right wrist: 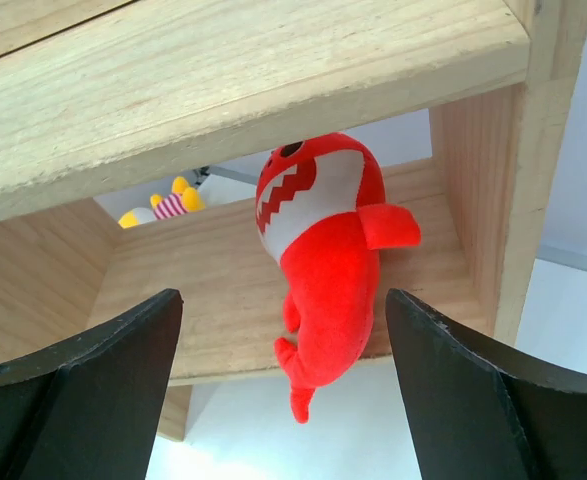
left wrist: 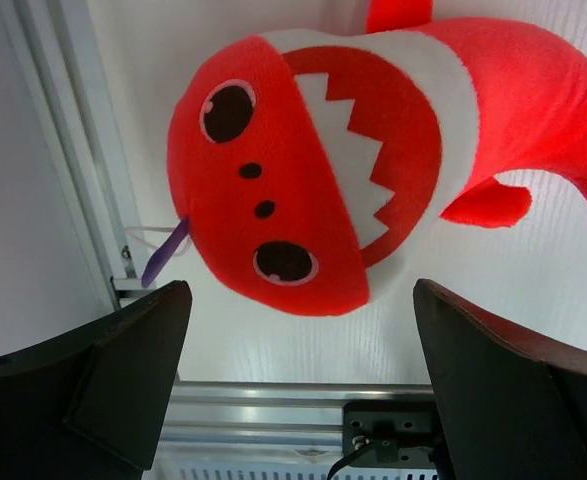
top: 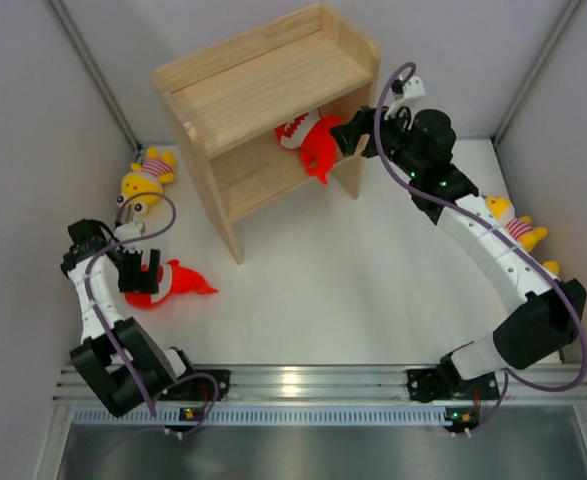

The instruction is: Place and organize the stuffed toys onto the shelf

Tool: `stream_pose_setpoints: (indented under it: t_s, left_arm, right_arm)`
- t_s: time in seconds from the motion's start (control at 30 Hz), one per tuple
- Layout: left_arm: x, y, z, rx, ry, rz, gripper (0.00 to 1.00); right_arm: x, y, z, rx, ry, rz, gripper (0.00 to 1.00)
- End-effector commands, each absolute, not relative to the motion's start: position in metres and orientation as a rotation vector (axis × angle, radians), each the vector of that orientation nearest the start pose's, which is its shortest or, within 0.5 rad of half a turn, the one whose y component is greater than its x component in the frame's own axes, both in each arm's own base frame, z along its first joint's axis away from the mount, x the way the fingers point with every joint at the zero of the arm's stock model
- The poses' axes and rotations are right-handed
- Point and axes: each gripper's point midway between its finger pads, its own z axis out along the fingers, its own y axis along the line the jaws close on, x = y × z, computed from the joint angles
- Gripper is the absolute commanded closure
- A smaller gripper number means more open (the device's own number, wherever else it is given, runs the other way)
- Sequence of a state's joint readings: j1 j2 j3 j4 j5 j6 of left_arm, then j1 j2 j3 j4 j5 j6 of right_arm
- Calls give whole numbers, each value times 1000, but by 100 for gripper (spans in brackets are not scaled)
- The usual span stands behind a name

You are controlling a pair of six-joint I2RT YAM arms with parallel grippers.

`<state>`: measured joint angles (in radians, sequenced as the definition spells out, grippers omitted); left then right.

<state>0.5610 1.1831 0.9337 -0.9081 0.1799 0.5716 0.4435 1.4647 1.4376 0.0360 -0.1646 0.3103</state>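
My fingers reach only the edge of the red fish head and would miss the head if I closed now. My left gripper needs to move toward the head first, then close on it.
The wooden shelf [top: 263, 75] stands at the back of the table. One red fish toy [top: 318, 143] lies on its lower tier [right wrist: 223, 290] with its tail hanging over the front edge; it also shows in the right wrist view [right wrist: 328, 260]. My right gripper [top: 351, 133] [right wrist: 283, 305] is open just in front of it, not touching. A second red fish toy [top: 178, 283] [left wrist: 313, 160] lies on the table at the left. My left gripper [top: 133, 272] [left wrist: 301, 300] is open right beside its head. Yellow striped toys lie left of the shelf [top: 145, 180] and under the right arm [top: 513, 225].
The shelf's right side panel [right wrist: 513, 180] stands close to my right gripper. The yellow toy [right wrist: 163, 205] shows through the shelf's open back. A bit of yellow [top: 551, 268] peeks out beside the right forearm. The metal base rail [left wrist: 273, 400] runs along the near edge.
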Motion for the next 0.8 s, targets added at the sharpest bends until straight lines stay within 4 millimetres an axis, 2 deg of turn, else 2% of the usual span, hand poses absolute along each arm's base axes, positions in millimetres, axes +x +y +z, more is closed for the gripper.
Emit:
stream_pose_setpoints:
  t_s: [0.0,0.1,0.17,0.2,0.23,0.27,0.33,0.37,0.4,0.47,0.5,0.53,0.57,0.6,0.63,0.67,0.7,0.73,0.77]
  left_arm:
    - [214,112,99,99,2712,-59,1]
    - [224,115,82,85,2719,-117,1]
    - [223,114,73,86,2732,-136,1]
    - [222,114,71,89,2737,-140,4]
    - [219,111,68,95,2745,-151,10]
    - [218,109,69,118,2733,-155,28]
    - [212,104,69,150,2723,-149,93]
    - [211,103,72,169,2709,-141,100]
    - [207,98,83,201,2678,-125,100]
    - [205,89,99,298,2614,-128,100]
    - [208,79,116,339,2530,-137,100]
    - [202,69,128,375,2501,-162,100]
    - [202,63,139,462,2448,-160,100]
    - [203,48,153,518,2367,-212,100]
    - [193,36,171,569,2320,-213,100]
    - [192,29,182,655,2258,-208,100]
    - [189,21,192,689,2221,-219,100]
    - [185,9,208,730,2166,-241,100]
    - [181,4,214,743,2156,-262,100]
  right_arm:
    - [405,255,396,-336,1557,728,17]
    - [401,255,394,-355,1565,732,17]
    - [396,256,393,-371,1565,745,17]
    - [391,255,397,-374,1553,748,18]
    - [388,254,393,-383,1564,751,18]
    - [385,253,394,-386,1562,750,18]
    - [377,248,399,-400,1547,726,19]
    - [371,248,391,-422,1581,711,19]
    - [360,252,395,-478,1559,690,19]
    - [344,259,388,-556,1555,673,19]
    - [325,270,394,-640,1503,673,19]
    - [310,281,385,-703,1490,706,19]
    - [299,288,390,-791,1410,690,19]
    - [274,306,392,-871,1351,738,19]
    - [256,318,382,-954,1314,776,19]
    - [243,328,378,-1045,1249,762,18]
    - [217,346,374,-1130,1190,803,18]
    - [205,356,370,-1173,1138,808,19]
    - [196,362,366,-1235,1068,777,18]
